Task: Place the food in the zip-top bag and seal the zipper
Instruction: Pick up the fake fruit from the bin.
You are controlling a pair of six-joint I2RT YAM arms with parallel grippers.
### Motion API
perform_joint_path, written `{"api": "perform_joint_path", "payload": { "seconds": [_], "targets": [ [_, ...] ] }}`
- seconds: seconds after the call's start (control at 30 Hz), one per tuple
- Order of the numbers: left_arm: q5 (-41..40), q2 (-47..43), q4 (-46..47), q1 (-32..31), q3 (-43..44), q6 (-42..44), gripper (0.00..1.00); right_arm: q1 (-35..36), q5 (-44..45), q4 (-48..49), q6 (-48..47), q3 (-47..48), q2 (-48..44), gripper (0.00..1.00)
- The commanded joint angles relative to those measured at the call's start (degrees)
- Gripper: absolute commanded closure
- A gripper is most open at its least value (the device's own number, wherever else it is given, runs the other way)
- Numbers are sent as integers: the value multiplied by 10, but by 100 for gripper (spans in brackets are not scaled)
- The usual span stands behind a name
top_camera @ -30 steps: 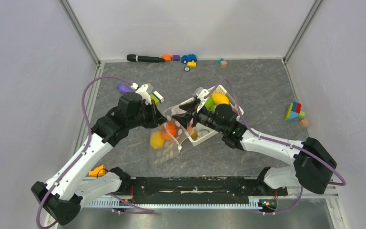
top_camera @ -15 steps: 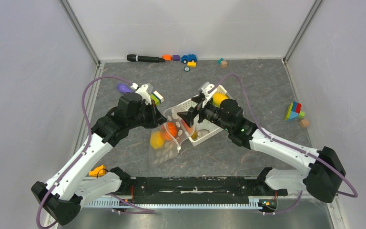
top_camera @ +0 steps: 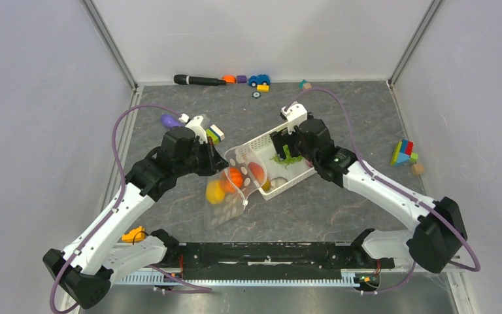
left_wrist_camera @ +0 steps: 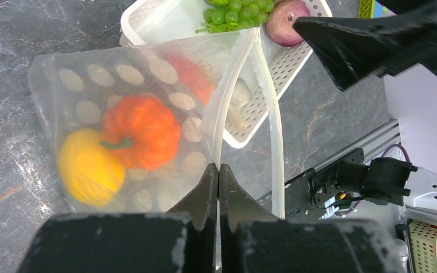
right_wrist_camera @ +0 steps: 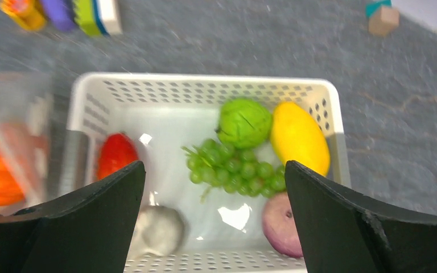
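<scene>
The right gripper takes hold of the green grapes near their stem end point(top_camera: 281, 159) next, so the grapes hang free to enter the bag point(top_camera: 225, 208).
The clear dotted zip-top bag point(top_camera: 225, 208) hangs from my left gripper point(top_camera: 217, 163), which is shut on its mouth edge by the zipper point(left_wrist_camera: 222, 136). Inside the bag are the orange pumpkin point(left_wrist_camera: 141, 131) and a yellow fruit point(left_wrist_camera: 88, 166). My right gripper point(top_camera: 286, 149) is open and empty above the white basket point(top_camera: 291, 183). In the basket lie the green fruit point(right_wrist_camera: 244, 121), yellow mango point(right_wrist_camera: 299, 138), green grapes point(right_wrist_camera: 236, 168), purple onion point(right_wrist_camera: 281, 224), a red fruit point(right_wrist_camera: 116, 154) and a whitish piece point(right_wrist_camera: 159, 227). The bag mouth point(right_wrist_camera: 11, 131) overlaps the basket's left end.
Coloured blocks point(top_camera: 214, 134) and a purple toy point(top_camera: 168, 121) lie behind my left gripper. A black microphone point(top_camera: 199, 80), a toy car point(top_camera: 259, 80) and small blocks line the back wall. A block stack point(top_camera: 403, 154) stands at right. An orange piece point(top_camera: 134, 234) lies near the left base.
My right gripper has drawn back from the bag mouth, up and to the right, and now hovers open over the basket. My left gripper still holds the bag in place.
</scene>
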Motion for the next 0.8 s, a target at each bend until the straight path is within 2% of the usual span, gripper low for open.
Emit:
{"api": "perform_joint_path", "payload": {
  "seconds": [0.0,0.17,0.33,0.5,0.77],
  "targets": [
    [-7,-7,19,4,3,25,98,-19,35,-63,-38,37,51,2],
    [-9,-9,18,4,3,28,98,-40,-5,-70,-55,68,129,2],
    [-12,-10,17,4,3,27,98,-44,-4,-75,-68,104,201,4],
    [-12,-9,16,4,3,28,98,-45,7,-55,-72,108,231,5],
    [-13,-6,15,5,4,27,98,-45,17,-23,-72,109,285,12]
  ]
}}
